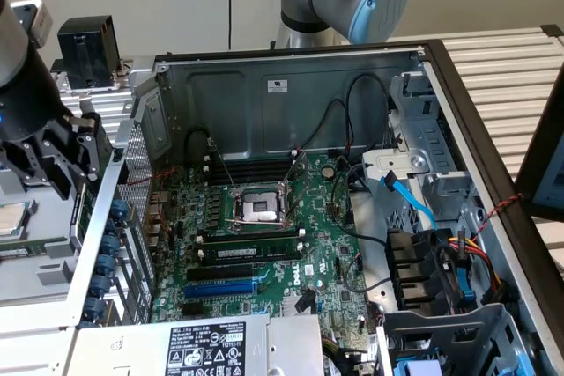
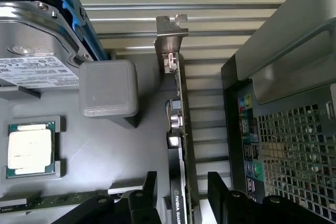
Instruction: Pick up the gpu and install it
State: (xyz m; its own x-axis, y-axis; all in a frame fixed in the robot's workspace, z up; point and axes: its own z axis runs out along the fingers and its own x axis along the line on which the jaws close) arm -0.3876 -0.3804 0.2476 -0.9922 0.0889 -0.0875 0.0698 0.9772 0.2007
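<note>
I should next grab the GPU (image 2: 182, 129) by its thin top edge (image 2: 179, 193) to install it, since the GPU's lower edge stands down in the tray slot.
The gpu (image 2: 182, 129) stands on its edge in a slot of the grey tray (image 2: 105, 150), beside the computer case. I look down on its thin top edge; the silver end bracket (image 2: 171, 38) is at its far end and a printed label is at the near end. My gripper (image 2: 183, 182) is open and straddles the near end of the card. One black finger (image 2: 150, 184) stands on each side, with a small gap to the card on both sides. In the exterior view the gripper (image 1: 62, 160) hangs low outside the case, at the view's left.
The open case (image 1: 291, 94) holds the green motherboard (image 1: 264, 244); its perforated rear wall (image 2: 286, 135) rises close beside the gpu. On the grey tray are a hard drive in a blue caddy (image 2: 37, 51), a grey block (image 2: 107, 87), a CPU (image 2: 29, 148) and a memory stick (image 2: 52, 199).
</note>
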